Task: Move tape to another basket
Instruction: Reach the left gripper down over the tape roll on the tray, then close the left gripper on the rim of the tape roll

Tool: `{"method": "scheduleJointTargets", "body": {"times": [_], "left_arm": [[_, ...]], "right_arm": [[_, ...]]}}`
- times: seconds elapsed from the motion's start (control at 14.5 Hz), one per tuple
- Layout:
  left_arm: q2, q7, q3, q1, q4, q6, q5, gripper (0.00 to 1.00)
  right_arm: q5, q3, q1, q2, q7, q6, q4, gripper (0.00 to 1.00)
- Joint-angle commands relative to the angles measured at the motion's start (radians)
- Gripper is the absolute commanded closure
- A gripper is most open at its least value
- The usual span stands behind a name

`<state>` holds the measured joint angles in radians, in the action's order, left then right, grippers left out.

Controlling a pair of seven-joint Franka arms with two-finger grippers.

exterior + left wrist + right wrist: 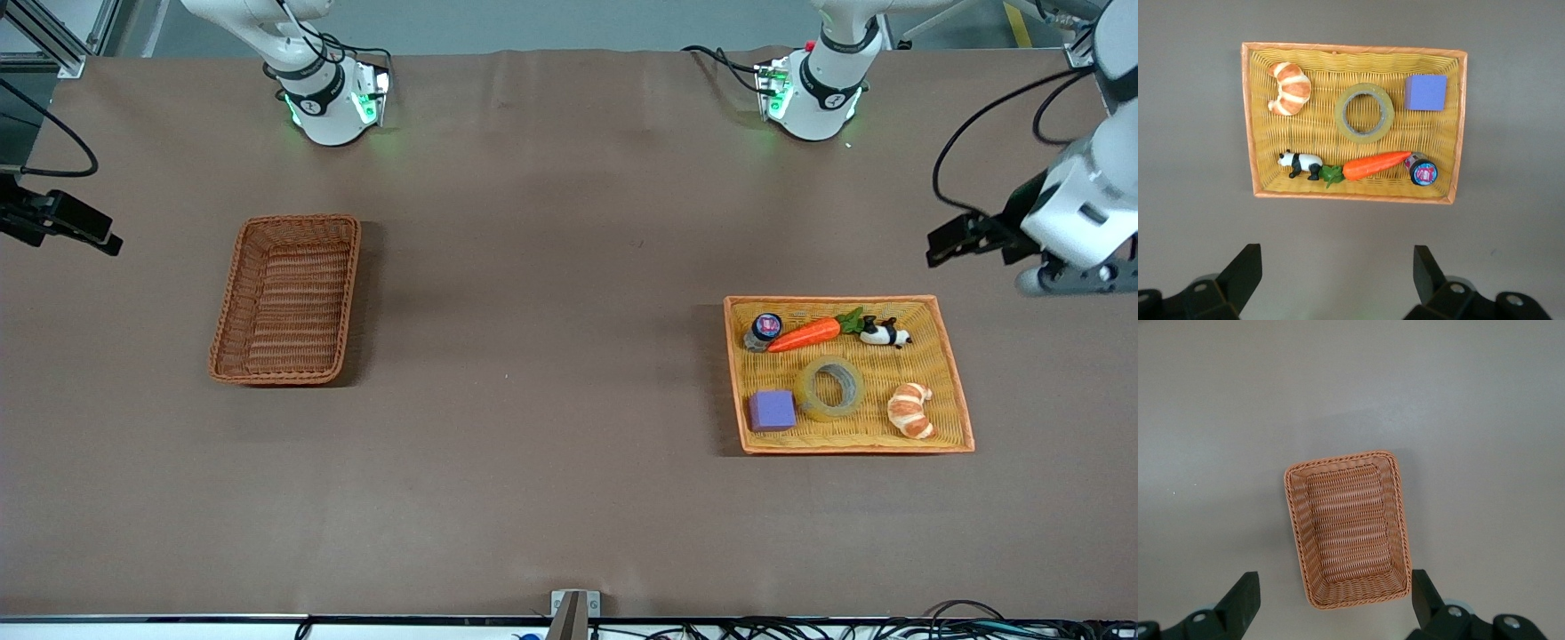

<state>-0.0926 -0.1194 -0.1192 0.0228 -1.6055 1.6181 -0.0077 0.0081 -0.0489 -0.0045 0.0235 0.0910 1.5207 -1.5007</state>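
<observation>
The yellow tape will be moved into the other basket (pixel 286 300), so the robot's left gripper will grab the tape by its ring side (pixel 802 386) next.
The tape (pixel 830 388), a translucent yellowish ring, lies flat in the middle of the orange-yellow tray (pixel 947 373) at the left arm's end of the table. It also shows in the left wrist view (pixel 1364 113). The reddish-brown wicker basket (pixel 286 300) stands empty at the right arm's end and shows in the right wrist view (pixel 1348 530). My left gripper (pixel 1080 277) is open and empty, high over the bare table beside the tray; its wrist view (pixel 1337 273) shows the jaws wide apart. My right gripper (pixel 1335 600) is open and empty, high over the table beside the basket; only a dark part of it (pixel 62 224) shows in the front view.
In the tray with the tape lie a croissant (pixel 911 410), a purple cube (pixel 771 410), a toy carrot (pixel 807 332), a panda figure (pixel 885 333) and a small jar (pixel 765 329). The cube and the croissant flank the tape closely. Brown cloth covers the table.
</observation>
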Motion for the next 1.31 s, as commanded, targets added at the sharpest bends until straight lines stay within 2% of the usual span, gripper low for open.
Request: {"method": "scheduleJointTargets", "body": {"times": [0.0, 0.28, 0.41, 0.9, 1.24], "left_arm": [[-0.122, 0.007, -0.002, 0.003, 0.010, 0.038, 0.011, 0.00], [-0.246, 0.007, 0.000, 0.005, -0.017, 0.189, 0.021, 0.00], [-0.301, 0.007, 0.000, 0.003, -0.037, 0.261, 0.066, 0.00], [-0.473, -0.009, 0.001, -0.004, -0.028, 0.431, 0.069, 0.00], [-0.556, -0.019, 0.003, 0.000, -0.024, 0.450, 0.071, 0.00]], "right_arm": [[0.006, 0.007, -0.008, -0.020, -0.007, -0.004, -0.010, 0.00], [0.006, 0.007, -0.006, -0.020, -0.007, -0.001, -0.012, 0.00], [0.006, 0.007, -0.008, -0.020, -0.007, -0.001, -0.012, 0.00], [0.006, 0.007, -0.008, -0.020, -0.007, -0.002, -0.013, 0.00], [0.006, 0.007, -0.008, -0.019, -0.007, -0.002, -0.013, 0.00]]}}
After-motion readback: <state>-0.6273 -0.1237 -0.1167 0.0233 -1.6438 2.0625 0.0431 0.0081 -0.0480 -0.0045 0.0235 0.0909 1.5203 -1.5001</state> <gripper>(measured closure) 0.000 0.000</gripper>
